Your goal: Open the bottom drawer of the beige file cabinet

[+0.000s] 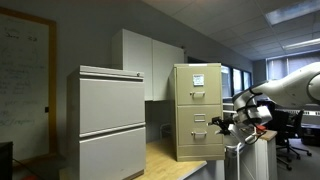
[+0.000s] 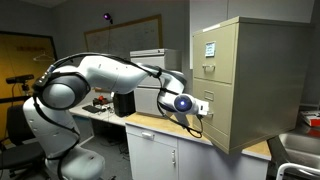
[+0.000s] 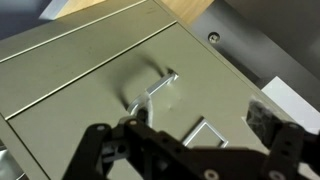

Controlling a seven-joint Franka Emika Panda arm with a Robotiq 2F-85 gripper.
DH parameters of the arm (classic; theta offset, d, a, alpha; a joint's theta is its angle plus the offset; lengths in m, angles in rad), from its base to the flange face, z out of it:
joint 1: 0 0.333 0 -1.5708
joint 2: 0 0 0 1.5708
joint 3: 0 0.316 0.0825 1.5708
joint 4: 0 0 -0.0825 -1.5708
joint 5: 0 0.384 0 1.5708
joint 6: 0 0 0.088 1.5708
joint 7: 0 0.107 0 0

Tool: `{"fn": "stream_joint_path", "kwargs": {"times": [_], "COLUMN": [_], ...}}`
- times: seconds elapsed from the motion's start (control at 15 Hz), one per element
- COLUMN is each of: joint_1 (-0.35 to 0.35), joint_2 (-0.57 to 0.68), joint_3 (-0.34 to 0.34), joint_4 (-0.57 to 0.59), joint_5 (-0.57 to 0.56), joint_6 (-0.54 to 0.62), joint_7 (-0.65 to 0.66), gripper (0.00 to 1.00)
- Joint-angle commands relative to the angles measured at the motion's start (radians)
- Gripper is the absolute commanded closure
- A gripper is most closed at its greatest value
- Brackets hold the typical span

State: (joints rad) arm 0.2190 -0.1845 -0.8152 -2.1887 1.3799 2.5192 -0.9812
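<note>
Next, my gripper grabs the bottom drawer by its small metal handle (image 1: pixel 199 133), with the fingers closing around the handle, to pull the drawer open.
The beige file cabinet (image 1: pixel 197 110) (image 2: pixel 255 80) stands on a wooden counter, with white paper on its top front. The bottom drawer (image 1: pixel 195 143) (image 2: pixel 226 125) is shut in both exterior views. In the wrist view its front (image 3: pixel 235 85) fills the frame, with a small metal handle (image 3: pixel 155 88) and a label holder (image 3: pixel 205 130). My gripper (image 1: pixel 222 122) (image 2: pixel 200 108) (image 3: pixel 200 118) is open and empty, right in front of the upper part of the bottom drawer. Its one fingertip is just beside the handle. I cannot tell if it touches.
A wider grey cabinet (image 1: pixel 110 125) stands near the camera in an exterior view, with a pale tall cupboard (image 1: pixel 150 62) behind it. The wooden counter (image 1: pixel 165 160) (image 2: pixel 150 122) carries the file cabinet near its edge. A lock (image 3: pixel 212 38) sits above the drawer front.
</note>
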Motion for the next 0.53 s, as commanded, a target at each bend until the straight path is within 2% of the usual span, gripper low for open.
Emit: {"fn": "stream_joint_path", "kwargs": {"times": [0.0,0.2,0.47], "joint_1": [-0.129,-0.260,-0.422], "joint_2": [0.211,0.329,0.469], "joint_3": [0.047,0.139,0.282], "joint_4": [0.140,0.225,0.356], "joint_5": [0.163,0.223,0.236], "joint_6": [-0.187,-0.273,-0.285], "joint_7": [-0.001,0.039,0.104], "gripper": [0.00,0.00,0.00]}}
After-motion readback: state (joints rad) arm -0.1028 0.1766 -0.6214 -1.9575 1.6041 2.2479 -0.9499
